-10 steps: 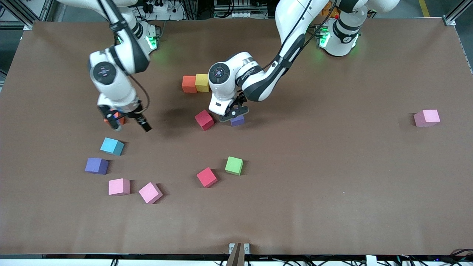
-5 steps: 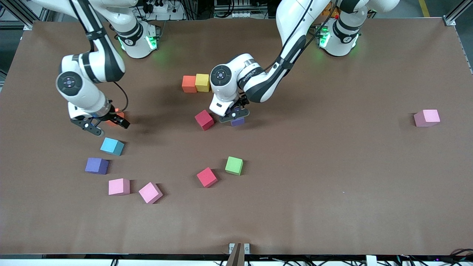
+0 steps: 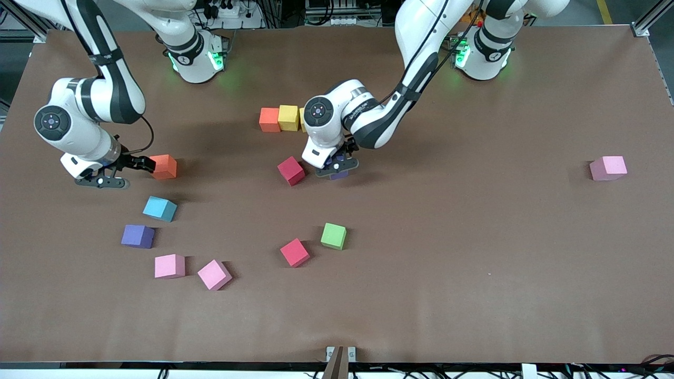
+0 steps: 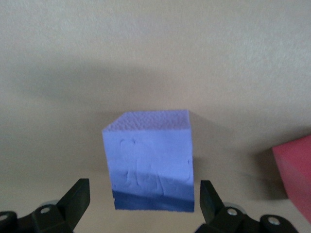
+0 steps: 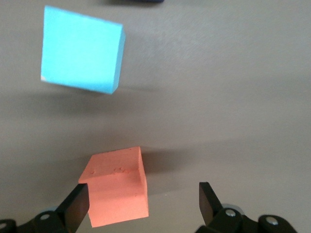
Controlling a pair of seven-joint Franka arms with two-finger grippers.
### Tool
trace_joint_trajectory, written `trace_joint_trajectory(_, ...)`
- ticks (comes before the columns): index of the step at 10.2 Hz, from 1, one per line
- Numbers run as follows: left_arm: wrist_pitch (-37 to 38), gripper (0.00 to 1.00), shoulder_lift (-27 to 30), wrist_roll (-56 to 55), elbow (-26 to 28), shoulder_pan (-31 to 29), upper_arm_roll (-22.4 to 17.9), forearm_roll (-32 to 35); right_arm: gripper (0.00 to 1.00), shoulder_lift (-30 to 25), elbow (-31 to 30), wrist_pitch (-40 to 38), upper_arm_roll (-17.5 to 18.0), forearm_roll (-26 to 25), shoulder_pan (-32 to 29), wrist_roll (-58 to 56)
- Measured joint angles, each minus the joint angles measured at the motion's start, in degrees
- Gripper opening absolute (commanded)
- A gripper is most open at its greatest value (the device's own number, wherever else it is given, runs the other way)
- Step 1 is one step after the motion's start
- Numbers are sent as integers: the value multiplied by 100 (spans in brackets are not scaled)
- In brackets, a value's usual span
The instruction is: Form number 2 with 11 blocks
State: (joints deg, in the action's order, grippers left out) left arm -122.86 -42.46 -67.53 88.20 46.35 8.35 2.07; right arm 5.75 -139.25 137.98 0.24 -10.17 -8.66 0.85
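Note:
The purple block (image 3: 339,174) should help form the 2, so the robot's left gripper needs to grab it next by its opposite sides.
My left gripper (image 3: 337,166) is open and low around a purple block (image 3: 339,174), which sits between its fingers with a gap on each side in the left wrist view (image 4: 148,160). My right gripper (image 3: 130,172) is open beside an orange block (image 3: 164,166). In the right wrist view this block (image 5: 116,187) lies between the fingertips, close to one finger. An orange block (image 3: 269,119) and a yellow block (image 3: 288,117) touch in a row. A sliver of another yellow block (image 3: 301,117) shows beside them, mostly hidden by the left arm.
A red block (image 3: 290,170) lies close beside the left gripper. A light blue (image 3: 159,208), a purple (image 3: 138,236) and two pink blocks (image 3: 169,266) (image 3: 214,274) lie nearer the front camera than the right gripper. A red (image 3: 295,252), a green (image 3: 333,236) and a lone pink block (image 3: 608,168) lie apart.
The right arm swung toward its own end of the table, uncovering the orange block, and its open gripper now sits beside it. The left gripper shifted slightly over the purple block.

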Motion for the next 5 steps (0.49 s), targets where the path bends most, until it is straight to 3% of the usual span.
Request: trace_joint_trajectory(5,-95,100,10,135,13,-96,-6,3,100,172,-345,406,78,37,309,-19)
